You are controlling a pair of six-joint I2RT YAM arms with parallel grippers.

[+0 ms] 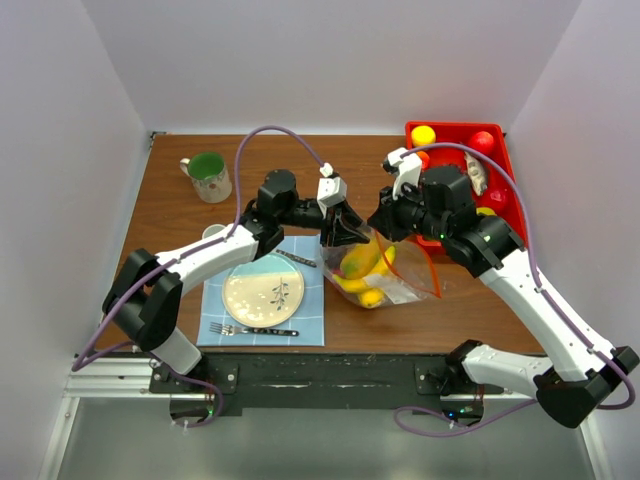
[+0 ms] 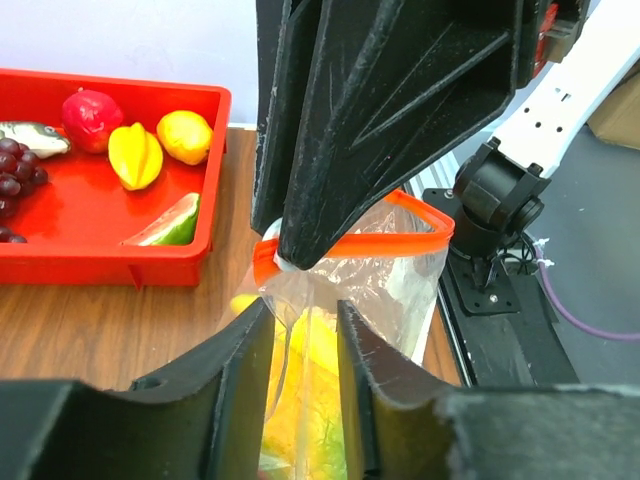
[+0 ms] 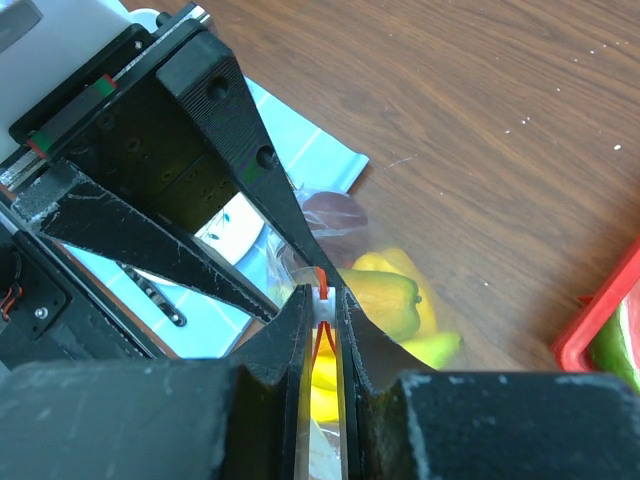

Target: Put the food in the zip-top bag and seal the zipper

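Note:
I will next grab the zip-top bag's film just below the slider's end [image 1: 369, 238] [image 2: 303, 303] with my left gripper, to anchor that bag corner while my right gripper seals the zipper.
The zip-top bag [image 1: 385, 275] stands between my two grippers with yellow food [image 1: 362, 265] inside; a mango [image 3: 385, 295] shows through the film. My right gripper [image 3: 322, 300] is shut on the white slider of the zipper [image 2: 390, 235], at the end of the strip nearest my left gripper. My left gripper [image 2: 300, 330] is open just below that spot, its jaws apart with loose bag film between them. In the top view the left gripper [image 1: 340, 232] and right gripper [image 1: 385, 225] meet over the bag's mouth. More food, a star fruit [image 2: 135, 155] and a lemon [image 2: 185, 135], lies in the tray.
A red tray [image 1: 500, 150] sits at the back right holding fruit, grapes [image 2: 15, 170] and a toy fish. A plate [image 1: 263, 290] and fork [image 1: 250, 330] rest on a blue placemat at front left. A green mug [image 1: 208, 175] stands at the back left.

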